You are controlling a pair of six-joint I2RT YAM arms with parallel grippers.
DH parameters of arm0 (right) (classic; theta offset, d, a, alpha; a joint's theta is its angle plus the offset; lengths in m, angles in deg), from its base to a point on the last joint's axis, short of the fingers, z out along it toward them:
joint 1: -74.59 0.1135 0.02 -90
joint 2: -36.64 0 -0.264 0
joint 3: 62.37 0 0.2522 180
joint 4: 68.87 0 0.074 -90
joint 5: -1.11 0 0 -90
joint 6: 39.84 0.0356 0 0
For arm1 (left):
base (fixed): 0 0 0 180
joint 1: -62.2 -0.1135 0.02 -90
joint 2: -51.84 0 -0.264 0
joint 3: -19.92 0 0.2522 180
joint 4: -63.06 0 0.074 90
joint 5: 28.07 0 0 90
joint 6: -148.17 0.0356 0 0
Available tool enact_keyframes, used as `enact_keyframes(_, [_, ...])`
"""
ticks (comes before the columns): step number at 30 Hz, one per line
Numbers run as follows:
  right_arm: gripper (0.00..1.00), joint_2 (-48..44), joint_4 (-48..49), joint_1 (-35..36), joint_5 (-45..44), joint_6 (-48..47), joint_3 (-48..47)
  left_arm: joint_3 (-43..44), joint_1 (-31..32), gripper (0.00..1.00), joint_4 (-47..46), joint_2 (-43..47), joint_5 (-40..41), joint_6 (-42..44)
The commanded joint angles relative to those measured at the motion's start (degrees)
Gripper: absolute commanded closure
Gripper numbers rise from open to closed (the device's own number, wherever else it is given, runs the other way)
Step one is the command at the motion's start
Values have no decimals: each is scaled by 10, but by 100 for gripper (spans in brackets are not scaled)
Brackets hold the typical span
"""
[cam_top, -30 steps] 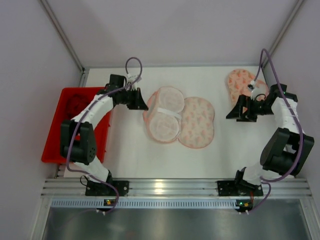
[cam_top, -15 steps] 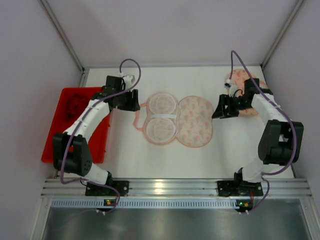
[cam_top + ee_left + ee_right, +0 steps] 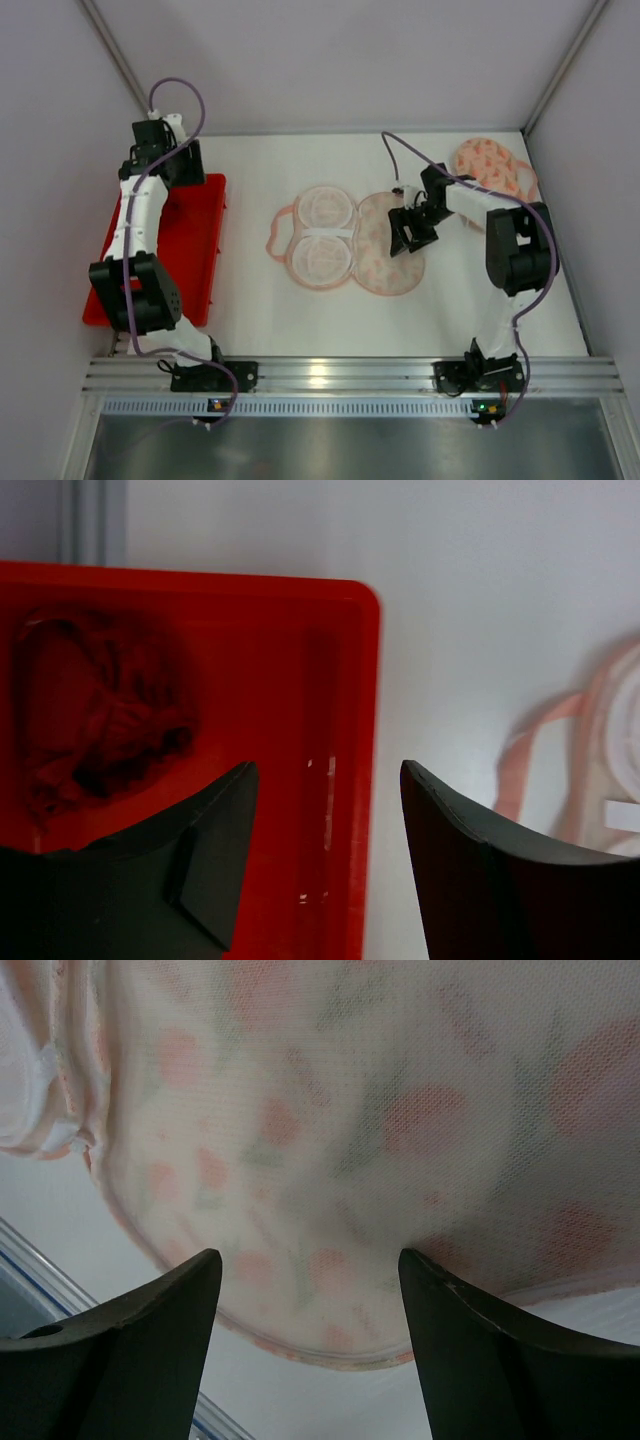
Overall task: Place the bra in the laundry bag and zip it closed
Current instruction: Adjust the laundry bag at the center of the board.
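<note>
I will next grab the bunched bra with my left gripper by one end, toward the tray's empty bottom. Then the bra will hang unfolded, so I can put it in the laundry bag [image 3: 322, 235].
The laundry bag [image 3: 322, 235] lies open and flat mid-table: a white mesh half on the left and a pink floral half [image 3: 385, 265] on the right. Its pink loop [image 3: 560, 760] shows at the right edge of the left wrist view. The bra [image 3: 90, 710], dark red, is bunched in the red tray [image 3: 345, 680]. My left gripper [image 3: 185, 168] hovers open over the tray's back right corner [image 3: 328, 770], the bra to its left, nothing between its fingers. My right gripper [image 3: 408, 232] stands open just above the floral half [image 3: 330, 1110], near its rim [image 3: 310, 1255].
A second floral bag [image 3: 490, 168] lies at the back right corner. The red tray [image 3: 195, 260] sits along the table's left side. Walls close in left, right and behind. An aluminium rail [image 3: 330, 375] runs along the near edge.
My left gripper left the bag's left edge, opened, and swung back and left over the tray. My right gripper moved left from the back right bag to the open bag's floral half.
</note>
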Motion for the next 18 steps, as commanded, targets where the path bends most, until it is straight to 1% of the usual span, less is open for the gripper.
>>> enact_keyframes(1, [27, 21, -13, 9, -67, -31, -25, 39, -47, 35, 25, -55, 43, 39])
enact_keyframes(2, [27, 33, -17, 8, -79, -38, -26, 57, -52, 34, 24, -68, 54, 44])
enact_keyframes(3, [27, 40, -20, 8, -98, -45, -27, 67, -57, 33, 24, -85, 88, 49])
enact_keyframes(4, [27, 45, -26, 5, -104, -57, -28, 76, -63, 28, 25, -113, 102, 53])
enact_keyframes(9, [27, 55, -46, -22, -97, -89, -41, 130, -74, 25, 24, -188, 152, 52])
enact_keyframes(11, [27, 47, -57, -28, -97, -106, -54, 155, -74, 25, 23, -227, 187, 53])
enact_keyframes(14, [21, 32, -86, -30, -76, -119, -87, 184, -74, 25, 23, -262, 228, 60])
enact_keyframes(15, [18, 25, -93, -31, -55, -118, -95, 191, -74, 25, 22, -286, 236, 61])
enact_keyframes(18, [12, 3, -120, -31, -15, -116, -130, 208, -79, 25, 19, -308, 254, 61])
